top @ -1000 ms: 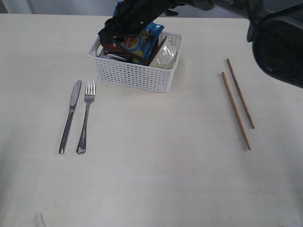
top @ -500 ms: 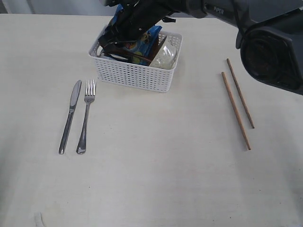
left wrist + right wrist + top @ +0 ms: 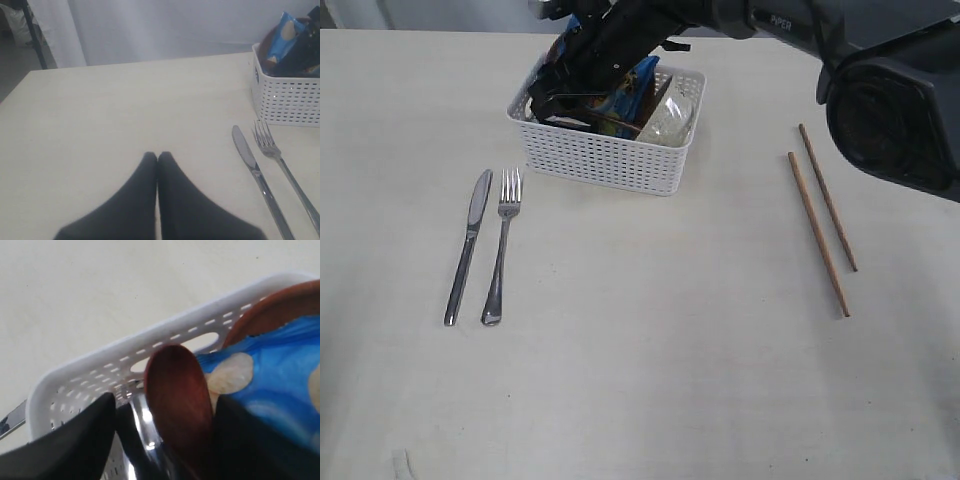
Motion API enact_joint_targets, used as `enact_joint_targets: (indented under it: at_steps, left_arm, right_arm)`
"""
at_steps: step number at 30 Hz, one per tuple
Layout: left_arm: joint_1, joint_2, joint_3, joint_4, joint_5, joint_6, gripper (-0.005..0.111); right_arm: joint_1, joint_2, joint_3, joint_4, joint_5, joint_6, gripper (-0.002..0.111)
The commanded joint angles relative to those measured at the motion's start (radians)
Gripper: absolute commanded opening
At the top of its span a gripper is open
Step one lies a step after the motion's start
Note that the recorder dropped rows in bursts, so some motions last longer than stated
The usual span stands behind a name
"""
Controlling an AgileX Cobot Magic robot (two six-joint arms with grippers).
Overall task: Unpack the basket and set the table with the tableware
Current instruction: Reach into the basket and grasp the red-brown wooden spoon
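Note:
I should lay the reddish-brown spoon on the tabletop, so next I should pick it up with my right gripper by its oval end (image 3: 175, 385).
The white basket (image 3: 610, 160) stands at the back of the table (image 3: 650, 350). My right gripper (image 3: 560, 95) reaches down into its left end. Its jaws stand open on either side of the reddish-brown spoon (image 3: 177, 395), with a gap showing between the spoon and one finger (image 3: 75, 440). A steel mug (image 3: 145, 425) glints under the spoon, and the brown plate (image 3: 270, 305) leans behind the blue chip bag (image 3: 270, 370). The knife (image 3: 468, 245) and fork (image 3: 500, 250) lie side by side at the left. Two chopsticks (image 3: 817, 230) lie at the right. My left gripper (image 3: 157, 156) is shut and empty over bare table.
An off-white bowl (image 3: 670, 118) sits in the basket's right end beside the chip bag (image 3: 638, 80). The right arm's dark bulk (image 3: 900, 100) hangs over the table's back right corner. The basket (image 3: 287, 100), knife (image 3: 255, 172) and fork (image 3: 280, 160) lie ahead of the left gripper.
The right gripper has sunk lower into the basket's left end and its jaws have spread a little wider. Knife, fork and chopsticks have not moved.

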Motion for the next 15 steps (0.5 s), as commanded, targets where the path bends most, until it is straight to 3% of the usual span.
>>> enact_joint_targets:
  at_steps: [1,9,12,15]
  left_arm:
    - [-0.006,-0.002,0.002,-0.004,-0.001,-0.002,0.000]
    - [-0.006,-0.002,0.002,-0.004,-0.001,-0.002,0.000]
    - [-0.006,-0.002,0.002,-0.004,-0.001,-0.002,0.000]
    - [-0.006,-0.002,0.002,-0.004,-0.001,-0.002,0.000]
  right_arm:
    - [0.001,0.022,0.007,-0.011,0.013,0.005,0.055]
    - [0.001,0.005,0.007,-0.011,0.012,0.005,0.009]
    - [0.001,-0.024,0.007,-0.009,0.016,0.005,-0.001]
    - [-0.001,-0.056,0.007,-0.009,0.016,0.005,-0.001]
